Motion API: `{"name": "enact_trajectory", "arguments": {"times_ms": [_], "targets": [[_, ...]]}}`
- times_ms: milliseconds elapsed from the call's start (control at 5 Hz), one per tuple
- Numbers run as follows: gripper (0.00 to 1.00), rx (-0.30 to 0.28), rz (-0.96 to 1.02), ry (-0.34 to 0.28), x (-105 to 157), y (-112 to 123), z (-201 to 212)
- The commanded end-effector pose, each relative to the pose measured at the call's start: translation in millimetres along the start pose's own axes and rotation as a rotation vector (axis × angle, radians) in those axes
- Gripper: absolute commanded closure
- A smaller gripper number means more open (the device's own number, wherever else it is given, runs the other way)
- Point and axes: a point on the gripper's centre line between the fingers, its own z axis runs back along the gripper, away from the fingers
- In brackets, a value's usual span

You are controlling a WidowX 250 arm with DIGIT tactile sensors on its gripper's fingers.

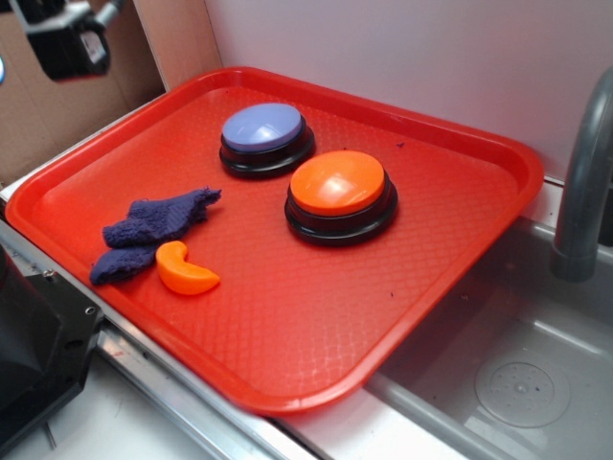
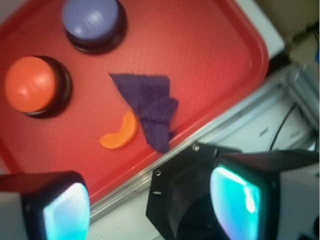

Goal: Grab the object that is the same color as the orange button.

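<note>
My gripper grabs the orange crescent's curved body (image 1: 180, 273) next, to pick out the object matching the orange button's color (image 1: 337, 180).
The object, a small glossy orange crescent (image 1: 184, 270) (image 2: 120, 132), lies on the red tray (image 1: 287, 326) near its front left edge, touching a dark blue knitted cloth (image 1: 148, 230) (image 2: 152, 107). The orange button (image 1: 339, 192) (image 2: 31, 84), a round dome on a black base, stands mid-tray. My gripper (image 2: 150, 210) hangs high above the tray's left edge, open, with nothing between its teal-lit fingers (image 2: 65, 212). In the exterior view only a dark part of it shows at the top left (image 1: 67, 38).
A lavender-blue dome button (image 1: 264, 134) (image 2: 91, 19) stands behind the orange one. A metal sink (image 1: 517, 374) with a grey faucet pipe (image 1: 584, 182) lies right of the tray. A black block (image 1: 34, 345) (image 2: 185, 200) sits by the tray's front left.
</note>
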Motion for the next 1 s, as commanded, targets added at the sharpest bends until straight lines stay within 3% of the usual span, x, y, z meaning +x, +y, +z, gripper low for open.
{"name": "enact_trajectory", "arguments": {"times_ms": [0,200,400,800], "targets": [[0.0,0.064,0.28,-0.05,1,-15,-40],[0.0,0.061,0.391,-0.057,4,-20,-64],[0.0,0.019,0.454,-0.051,11,-21,-86],[0.0,0.021,0.519,-0.036,10,-30,-123]]}}
